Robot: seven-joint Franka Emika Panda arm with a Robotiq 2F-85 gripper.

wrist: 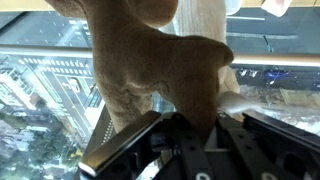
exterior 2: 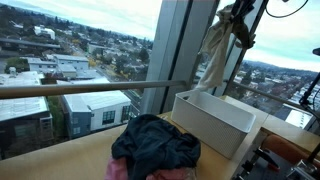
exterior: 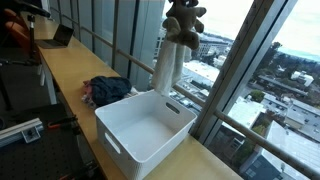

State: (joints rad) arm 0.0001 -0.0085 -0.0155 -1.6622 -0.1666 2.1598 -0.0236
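Observation:
My gripper should keep holding the brown stuffed toy and first lower it about 13 cm and move it about 4 cm back toward my base, then let go of it over the bin. The toy's beige cloth (exterior: 168,62) is hanging high by the bin's rim on the window side, so it's too early to let go.
My gripper (exterior: 184,18) is shut on a brown stuffed toy with a beige cloth (exterior: 168,62) and holds it high, so it hangs down over the white plastic bin (exterior: 150,125). In an exterior view the cloth (exterior 2: 214,45) dangles from the gripper (exterior 2: 238,22) above the far end of the bin (exterior 2: 215,118). The wrist view shows the brown stuffed toy between the jaws (wrist: 195,125), with the city far below through the window. A pile of dark blue and pink clothes (exterior: 106,91) lies on the wooden counter beside the bin, and also shows close up in an exterior view (exterior 2: 155,148).
The wooden counter (exterior: 65,65) runs along a tall window with a rail (exterior 2: 90,89). A laptop (exterior: 57,37) stands at its far end. Metal frame parts (exterior: 20,130) lie on a black perforated table beside the counter.

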